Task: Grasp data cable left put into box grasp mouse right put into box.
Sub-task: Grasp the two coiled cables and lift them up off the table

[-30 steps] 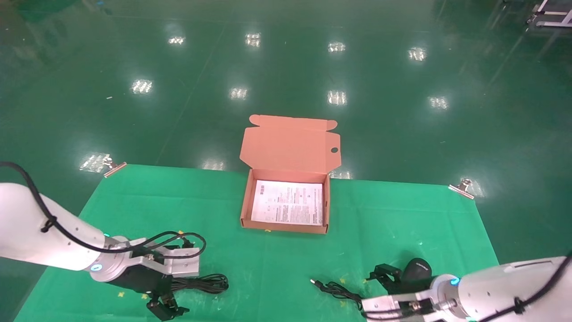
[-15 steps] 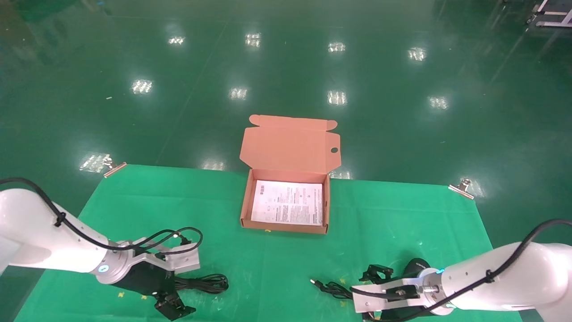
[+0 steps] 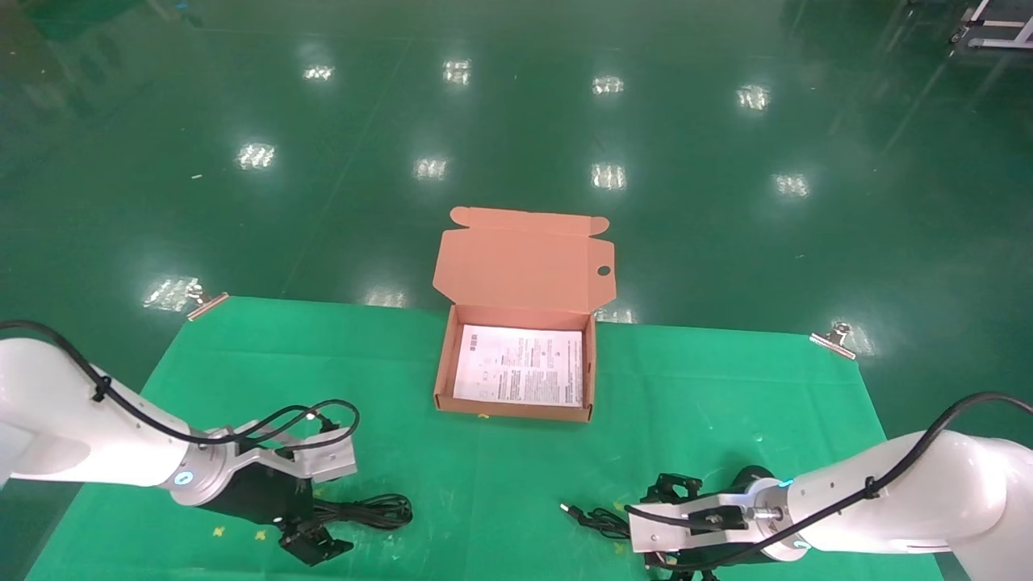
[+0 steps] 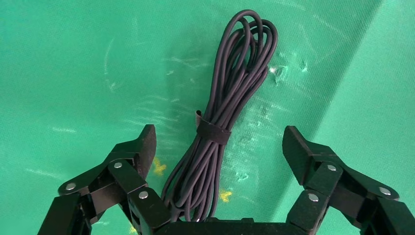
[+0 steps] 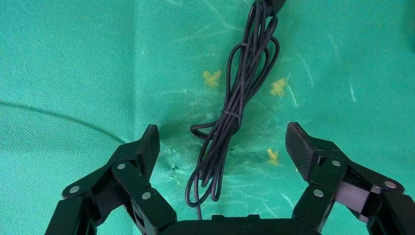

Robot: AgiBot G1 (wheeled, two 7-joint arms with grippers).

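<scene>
The data cable's loops fan out slack at both ends, so my left gripper needs to grab the cable by its strapped middle (image 4: 214, 131) next.
The data cable (image 3: 371, 510) lies bundled on the green cloth at the front left. My left gripper (image 3: 327, 516) is open and low around its near end. In the left wrist view the cable (image 4: 230, 98) runs between the spread fingers (image 4: 142, 147), untouched. My right gripper (image 3: 655, 528) is open at the front right, over the mouse's thin cord (image 3: 597, 520). That cord (image 5: 240, 98) lies between its fingers (image 5: 147, 147). The mouse (image 3: 749, 474) is mostly hidden behind my right wrist. The salmon box (image 3: 516, 407) stands open mid-table with only a white sheet (image 3: 520, 367) inside.
The box lid (image 3: 524, 258) stands up at the back. Metal clips (image 3: 206, 303) (image 3: 835, 339) hold the green cloth (image 3: 403, 379) at its far corners. Glossy green floor lies beyond the table edge. Yellow marks dot the cloth near both grippers.
My right arm has swung left and lower over the mouse cord, covering most of the mouse. My left gripper has shifted slightly down and toward the cable. Both stay open.
</scene>
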